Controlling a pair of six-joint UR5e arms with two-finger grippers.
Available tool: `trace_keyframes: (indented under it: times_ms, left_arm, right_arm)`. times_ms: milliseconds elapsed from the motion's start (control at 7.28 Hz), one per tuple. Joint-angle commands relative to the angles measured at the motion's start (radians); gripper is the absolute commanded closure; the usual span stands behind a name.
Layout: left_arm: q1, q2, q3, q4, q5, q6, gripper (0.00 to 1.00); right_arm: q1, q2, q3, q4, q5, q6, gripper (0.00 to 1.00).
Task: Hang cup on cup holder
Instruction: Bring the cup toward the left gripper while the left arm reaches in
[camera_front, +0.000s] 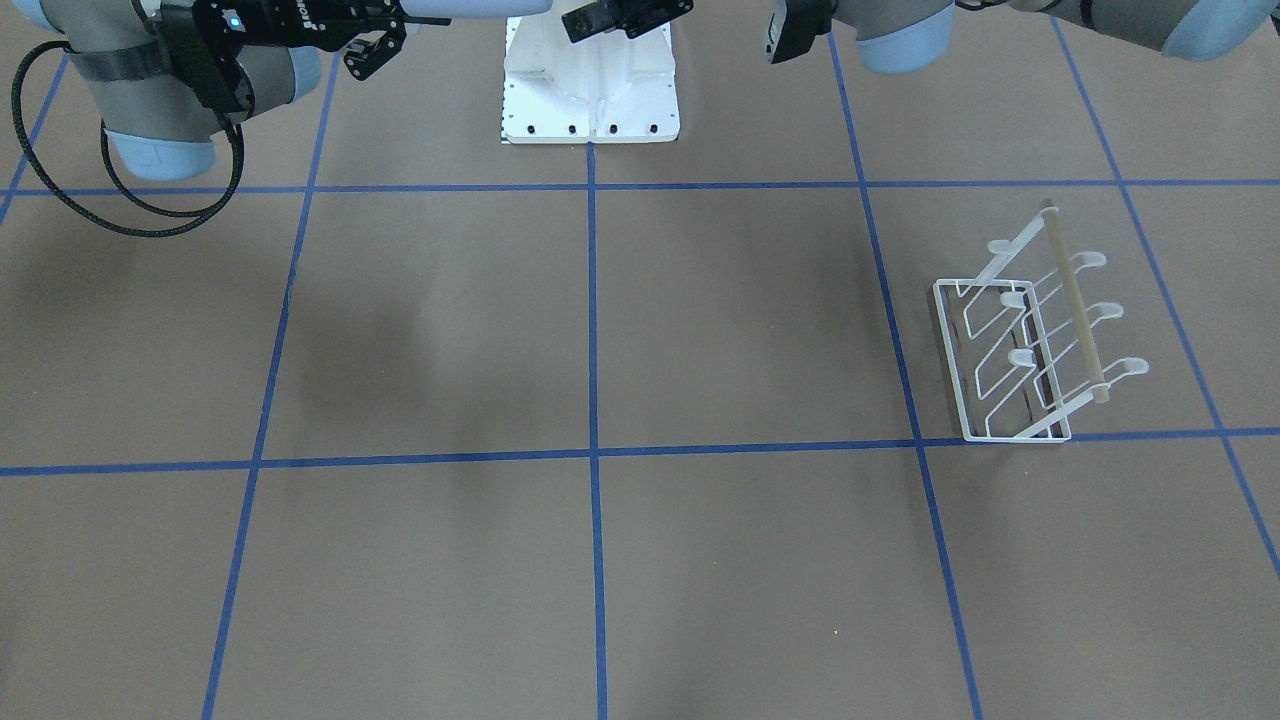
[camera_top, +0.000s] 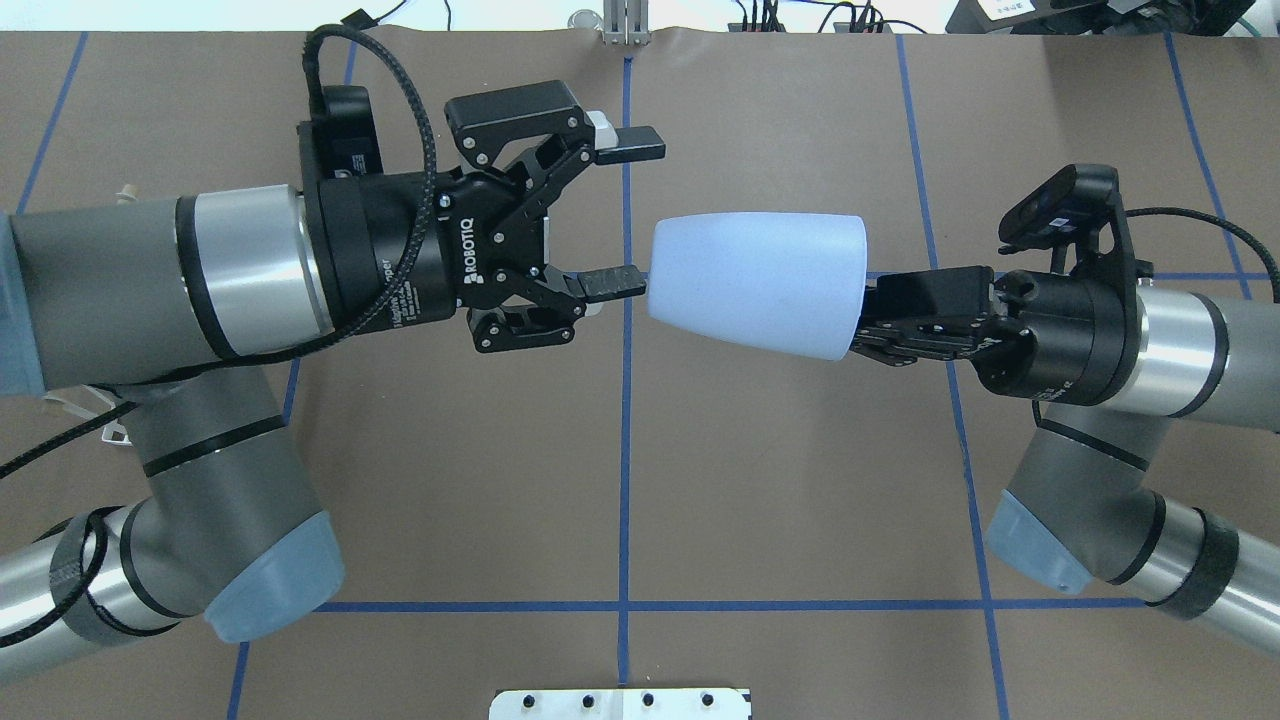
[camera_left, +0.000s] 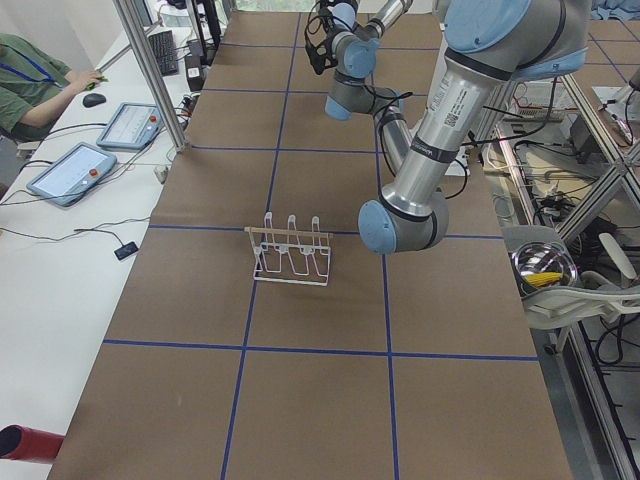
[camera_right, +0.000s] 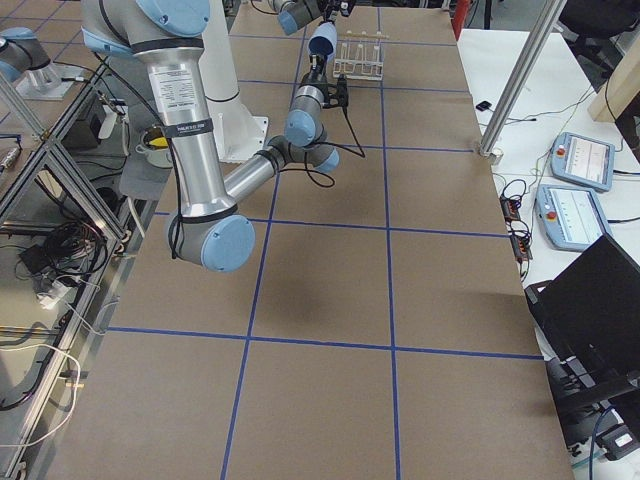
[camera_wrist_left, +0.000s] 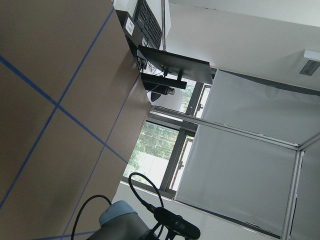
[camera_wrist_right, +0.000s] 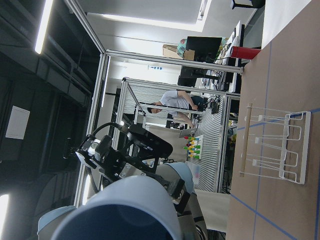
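Observation:
My left gripper grabs the cup by its narrow base end (camera_front: 422, 10) next, to hang it on the cup holder (camera_front: 1030, 340).
The light blue cup (camera_top: 755, 285) lies horizontal in mid-air above the table, its base pointing left. My right gripper (camera_top: 868, 320) is shut on its rim at the wide end. My left gripper (camera_top: 632, 214) is open and empty, facing the cup's base, its lower fingertip (camera_top: 625, 283) right at the base's edge. The cup also shows in the right wrist view (camera_wrist_right: 125, 210) and in the exterior right view (camera_right: 323, 40). The white wire cup holder (camera_front: 1030, 340) with its wooden rod stands empty on the table on my left side; it also shows in the exterior left view (camera_left: 290, 255) and the right wrist view (camera_wrist_right: 275, 150).
The brown table (camera_front: 600, 330) carries a grid of blue tape lines. The white robot base plate (camera_front: 590, 90) sits at the table's robot side. Operators' desks with tablets (camera_left: 70, 170) run along the side opposite the robot base.

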Motion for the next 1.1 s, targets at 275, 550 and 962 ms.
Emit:
trace_keyframes:
  times_ms: [275,550,962]
  left_arm:
    - [0.04,-0.004,-0.012,-0.01,0.003,-0.048,0.03]
    - [0.043,-0.004,-0.017,-0.008,0.003,-0.054,0.03]
    - [0.06,-0.008,-0.014,-0.006,0.003,-0.056,0.72]
  right_arm:
    - [0.001,-0.003,-0.002,0.0,0.0,-0.008,1.0]
    - [0.001,-0.008,-0.002,-0.002,0.0,-0.011,1.0]
    - [0.001,-0.001,0.001,0.0,0.0,-0.006,0.87]
